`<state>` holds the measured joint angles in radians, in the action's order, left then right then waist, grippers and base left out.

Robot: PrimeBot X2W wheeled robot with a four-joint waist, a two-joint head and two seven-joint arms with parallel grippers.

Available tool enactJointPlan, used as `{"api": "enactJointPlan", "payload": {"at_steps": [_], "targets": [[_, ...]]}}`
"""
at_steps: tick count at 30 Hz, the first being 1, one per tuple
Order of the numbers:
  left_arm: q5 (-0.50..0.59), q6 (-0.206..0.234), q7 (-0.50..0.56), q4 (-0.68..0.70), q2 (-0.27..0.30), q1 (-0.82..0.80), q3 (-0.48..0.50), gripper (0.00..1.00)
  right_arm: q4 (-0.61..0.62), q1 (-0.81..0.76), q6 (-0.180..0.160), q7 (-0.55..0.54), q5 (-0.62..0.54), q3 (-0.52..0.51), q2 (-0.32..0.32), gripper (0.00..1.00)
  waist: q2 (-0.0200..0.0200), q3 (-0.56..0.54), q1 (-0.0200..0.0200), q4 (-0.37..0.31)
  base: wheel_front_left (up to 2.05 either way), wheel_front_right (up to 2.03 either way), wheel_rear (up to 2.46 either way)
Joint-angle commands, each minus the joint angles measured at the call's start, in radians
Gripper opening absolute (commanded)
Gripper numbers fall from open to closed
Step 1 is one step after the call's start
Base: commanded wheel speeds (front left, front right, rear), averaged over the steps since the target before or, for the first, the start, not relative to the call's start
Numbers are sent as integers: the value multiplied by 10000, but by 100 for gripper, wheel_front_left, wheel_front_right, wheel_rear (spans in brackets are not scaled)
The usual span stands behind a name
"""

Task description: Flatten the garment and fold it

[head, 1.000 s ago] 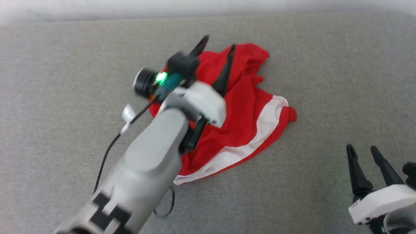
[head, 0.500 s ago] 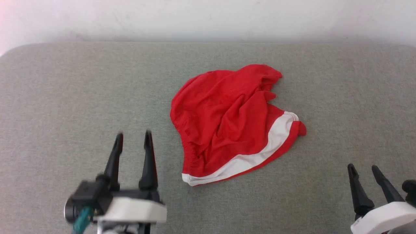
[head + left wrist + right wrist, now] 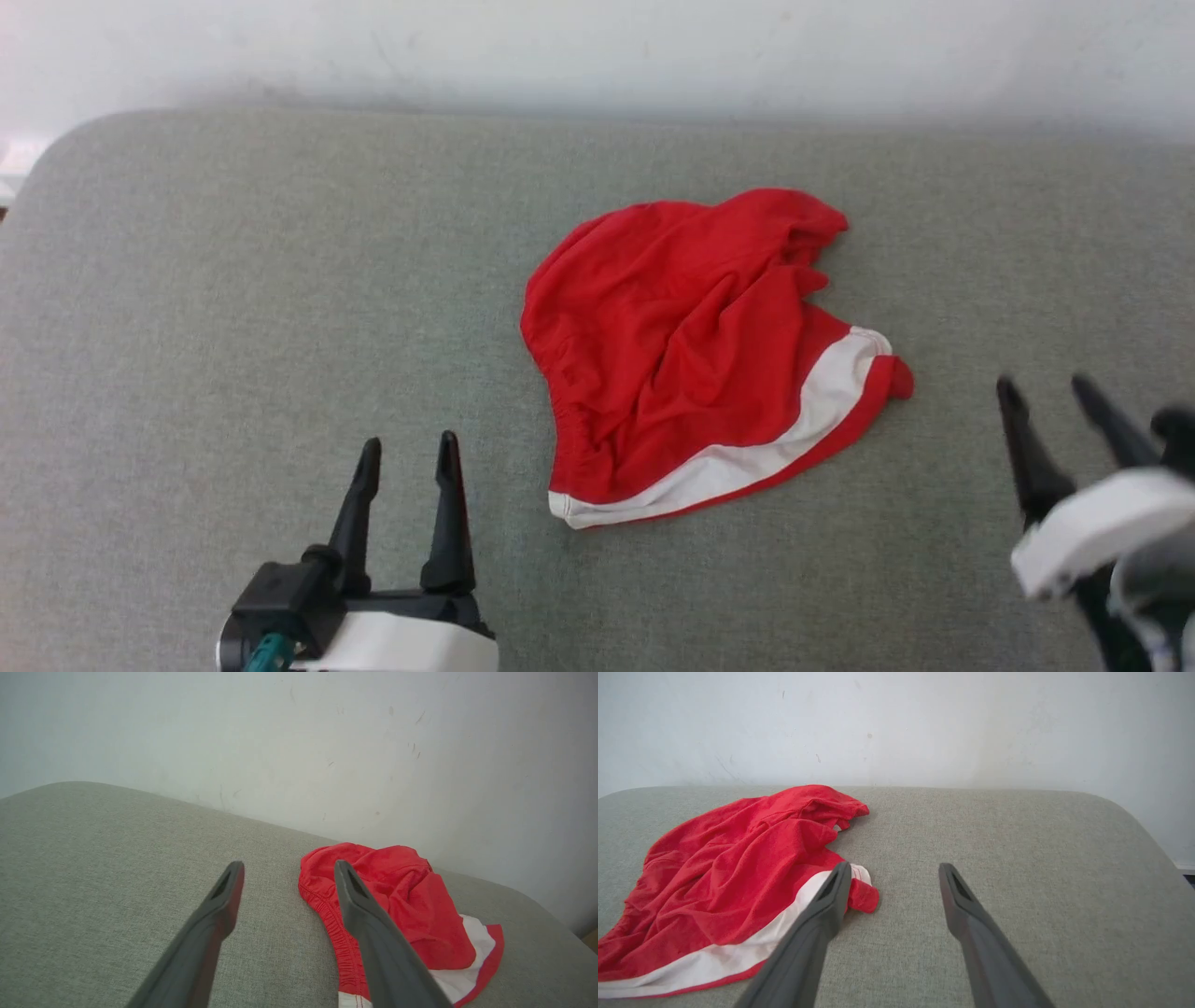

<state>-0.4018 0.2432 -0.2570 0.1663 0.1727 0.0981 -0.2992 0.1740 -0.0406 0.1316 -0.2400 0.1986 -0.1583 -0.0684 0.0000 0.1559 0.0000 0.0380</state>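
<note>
The robot's right hand has to grab the garment (image 3: 695,359) by its white-striped corner (image 3: 870,351) next, to flatten it for folding.
The garment (image 3: 695,359), red with a white stripe along its near edge, lies crumpled in a heap on the grey padded surface (image 3: 233,280). It also shows as a rumpled heap in the left wrist view (image 3: 411,905) and the right wrist view (image 3: 733,877). My left gripper (image 3: 411,453) is open at the lower left, short of the garment, with nothing between its fingers. My right gripper (image 3: 1046,387) is open at the right edge, to the right of the garment's striped corner and apart from it.
A pale wall (image 3: 597,47) runs behind the padded surface. The surface's rounded corner (image 3: 56,149) shows at the far left. Bare grey cloth lies on all sides of the garment.
My left arm has drawn back from over the garment to the lower left, letting it lie free. The right gripper has risen in the view. The head camera has tilted, showing the wall.
</note>
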Motion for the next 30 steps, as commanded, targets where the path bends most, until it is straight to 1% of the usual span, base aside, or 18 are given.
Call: {"api": "enactJointPlan", "payload": {"at_steps": [1,4,7,10,13,18,22,26,27,28,30], "targets": [[166,-154,-47,-99,-113,-206,28,100,1,537,-9,-268,-37,18,-195,100,0,302,0,153,0,0,0],[302,-369,-47,-254,-340,-479,22,100,-217,1441,-9,-1028,172,164,-630,100,0,614,0,301,0,0,0],[431,-545,-47,-425,-529,-686,25,100,-699,2200,-9,-1785,436,379,-1101,100,0,912,0,460,0,0,0],[549,-704,-47,-593,-682,-841,20,100,-1275,2729,-9,-2446,705,739,-1613,100,0,1171,0,662,0,0,0],[660,-819,-47,-711,-796,-965,76,100,-1801,3070,-9,-2858,896,1130,-2092,100,0,1386,0,860,0,0,0],[800,-1017,-47,-864,-948,-1163,118,100,-2568,3416,-9,-2949,1050,1808,-2704,100,0,1605,0,1122,0,0,0],[868,-1136,-47,-983,-1031,-1266,130,100,-3120,3585,-9,-2799,1148,2261,-2907,100,0,1676,0,1254,0,0,0],[913,-1208,-47,-1079,-1086,-1303,152,100,-3676,3693,-9,-2698,1236,2647,-2962,100,0,1693,0,1335,0,0,0],[922,-1225,-47,-1098,-1096,-1311,159,100,-3807,3711,-9,-2702,1260,2717,-2962,88,0,1693,0,1348,0,0,0],[929,-1239,-47,-1116,-1105,-1317,168,100,-3921,3728,-9,-2708,1281,2786,-2966,54,0,1690,0,1357,0,0,0],[943,-1261,-47,-1152,-1121,-1323,191,100,-4083,3789,-9,-2620,1331,2830,-2959,20,0,1682,0,1362,0,0,0]]}}
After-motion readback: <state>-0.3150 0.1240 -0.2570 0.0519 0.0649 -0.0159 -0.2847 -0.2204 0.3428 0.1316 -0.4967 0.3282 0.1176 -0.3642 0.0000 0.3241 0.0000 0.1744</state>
